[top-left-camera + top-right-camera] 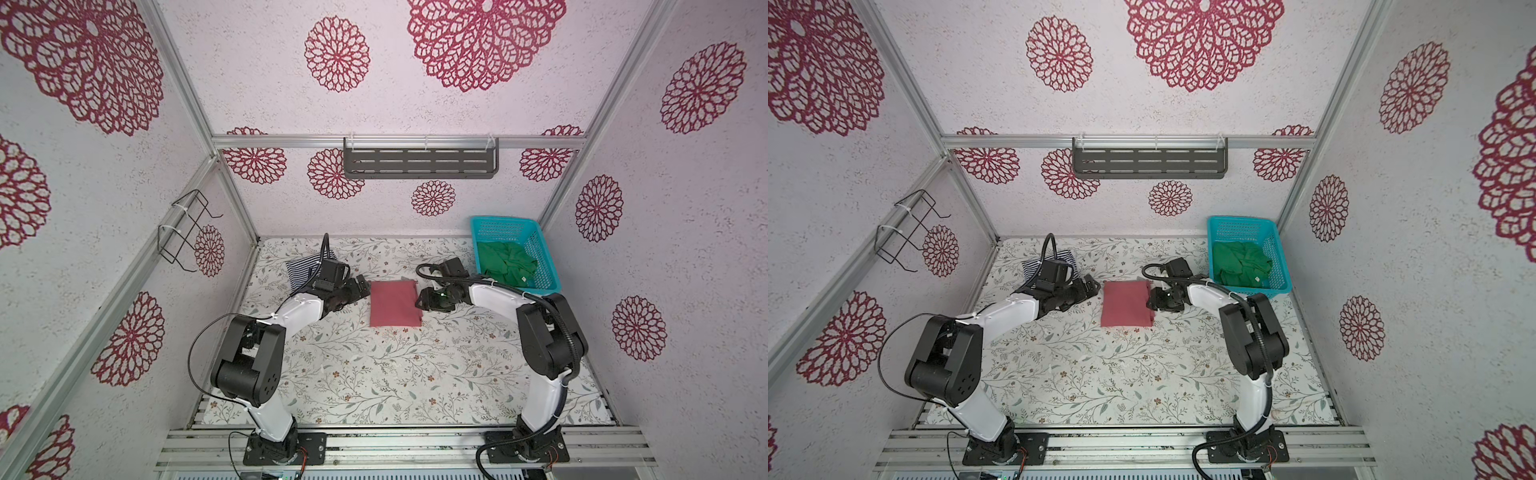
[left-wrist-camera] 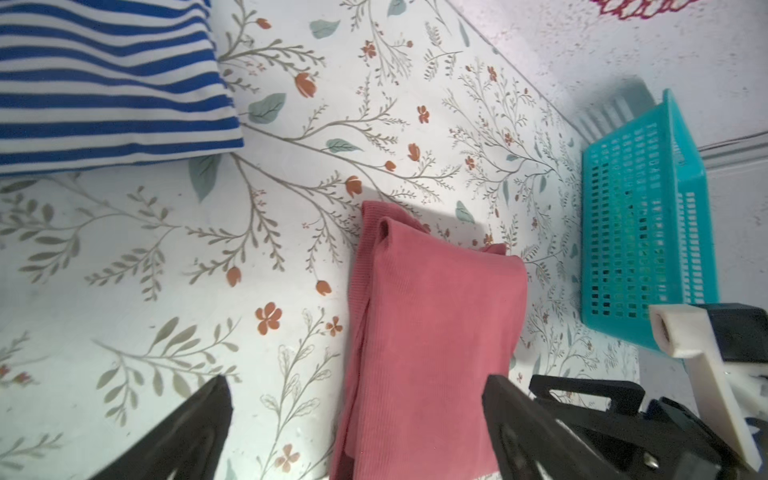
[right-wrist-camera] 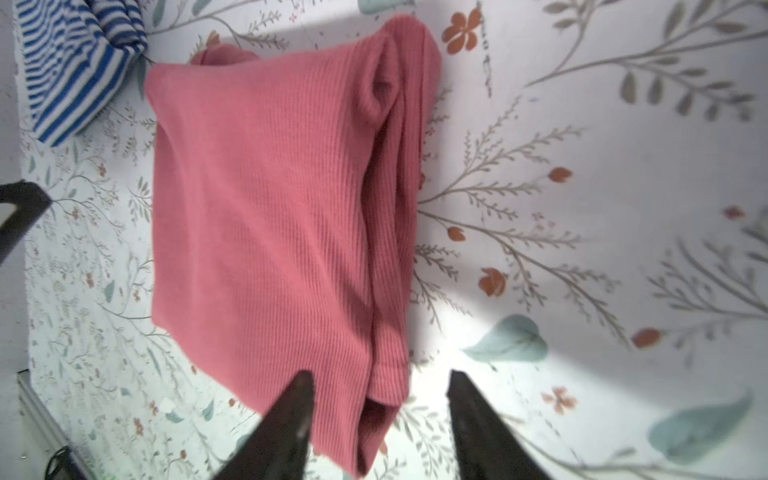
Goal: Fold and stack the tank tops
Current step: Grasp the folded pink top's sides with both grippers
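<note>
Next, my left gripper grabs the folded pink tank top's side edge opposite my right gripper, through its layers, to stack it still folded.
The dusty red-pink tank top (image 1: 395, 303) (image 1: 1126, 303) lies folded into a rectangle mid-table. My left gripper (image 1: 362, 286) (image 2: 357, 384) is open at its left edge, the wide-spread fingers still short of the cloth (image 2: 432, 316), with nothing between them. My right gripper (image 1: 422, 302) (image 3: 380, 376) is open at its right edge. A corner of the pink top (image 3: 282, 216) sits between its fingers, unclamped. The navy-and-white striped tank top (image 1: 300, 270) (image 2: 104, 83) lies folded at the back left, partly behind the left arm. The green tank top (image 1: 507, 262) (image 1: 1241, 262) is crumpled in the basket.
The teal mesh basket (image 1: 503, 219) (image 2: 640, 232) stands in the back right corner. A dark slotted shelf (image 1: 419, 162) hangs on the back wall and a wire rack (image 1: 187, 232) on the left wall. The floral tabletop (image 1: 395, 374) stretches towards the arm bases.
</note>
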Controlling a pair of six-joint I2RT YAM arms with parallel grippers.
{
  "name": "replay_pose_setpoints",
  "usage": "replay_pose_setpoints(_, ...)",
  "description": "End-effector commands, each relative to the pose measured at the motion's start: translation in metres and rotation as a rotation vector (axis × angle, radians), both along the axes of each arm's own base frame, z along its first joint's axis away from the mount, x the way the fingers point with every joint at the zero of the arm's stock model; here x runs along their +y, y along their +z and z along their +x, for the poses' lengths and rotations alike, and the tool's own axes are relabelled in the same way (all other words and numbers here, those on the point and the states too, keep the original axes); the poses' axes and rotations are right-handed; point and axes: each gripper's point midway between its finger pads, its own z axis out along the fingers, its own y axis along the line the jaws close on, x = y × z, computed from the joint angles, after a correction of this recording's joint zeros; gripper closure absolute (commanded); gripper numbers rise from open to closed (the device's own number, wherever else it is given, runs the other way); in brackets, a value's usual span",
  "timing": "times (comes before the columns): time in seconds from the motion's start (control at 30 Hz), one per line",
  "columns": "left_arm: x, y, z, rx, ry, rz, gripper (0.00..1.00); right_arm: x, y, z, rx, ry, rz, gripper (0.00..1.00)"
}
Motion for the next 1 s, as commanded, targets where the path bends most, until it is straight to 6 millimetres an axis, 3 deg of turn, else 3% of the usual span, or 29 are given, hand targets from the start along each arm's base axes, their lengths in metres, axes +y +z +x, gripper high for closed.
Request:
replay_pose_setpoints(0.0,-0.014,-0.017,0.0,0.043,-0.045,-0.071,0.0,-0.013,0.026,0.007,-0.066,0.008,-0.005,0.34)
replay_pose_setpoints(0.17,-0.022,-0.039,-0.001,0.099,-0.052,-0.101,0.01,0.007,0.017,0.026,-0.057,-0.029,0.139,0.32)
replay_pose_setpoints(0.4,-0.034,-0.062,-0.013,0.173,-0.051,-0.112,0.09,0.018,-0.007,0.041,-0.045,-0.092,0.218,0.33)
replay_pose_setpoints(0.63,-0.052,-0.079,-0.023,0.207,-0.04,-0.133,0.17,0.037,-0.027,0.033,-0.002,-0.072,0.264,0.31)
replay_pose_setpoints(0.77,-0.053,-0.091,-0.029,0.221,-0.01,-0.125,0.18,0.044,-0.034,0.027,0.014,-0.061,0.267,0.3)
replay_pose_setpoints(0.8,-0.051,-0.11,-0.034,0.255,0.001,-0.116,0.19,0.046,-0.037,0.024,0.024,-0.058,0.268,0.3)
replay_pose_setpoints(0.97,-0.053,-0.122,-0.034,0.262,0.016,-0.101,0.28,0.056,-0.051,0.016,0.058,-0.046,0.276,0.3)
